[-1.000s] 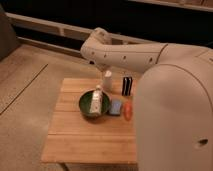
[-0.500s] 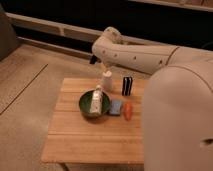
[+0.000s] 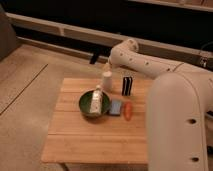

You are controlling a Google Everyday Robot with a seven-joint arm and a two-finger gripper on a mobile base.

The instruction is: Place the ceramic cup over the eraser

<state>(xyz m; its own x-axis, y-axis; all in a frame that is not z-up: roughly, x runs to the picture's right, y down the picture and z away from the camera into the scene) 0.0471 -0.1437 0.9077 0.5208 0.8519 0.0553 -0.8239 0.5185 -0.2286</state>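
Observation:
I will next use my gripper to pick up the ceramic cup by its upper rim (image 3: 107,74), so that I can set it over the eraser (image 3: 127,86).
The ceramic cup (image 3: 107,82), a plain cream cylinder, stands upright near the far edge of the wooden table (image 3: 85,140). The eraser (image 3: 127,86), a small black block with pale stripes, stands just to its right, with a gap between them. My gripper (image 3: 106,67) hangs directly above the cup's rim, pointing down, at the end of the white arm (image 3: 142,62) that reaches in from the right. It stands open, and the cup rests on the table.
A dark green bowl (image 3: 85,106) holding a white bottle (image 3: 96,101) sits in front of the cup. To its right lie a flat light-blue pad (image 3: 116,107) and an orange carrot-shaped thing (image 3: 128,111). The robot's white body (image 3: 180,125) fills the right side.
The arm's elbow has swung to the right while the gripper has stayed over the cup. The things on the table have not moved.

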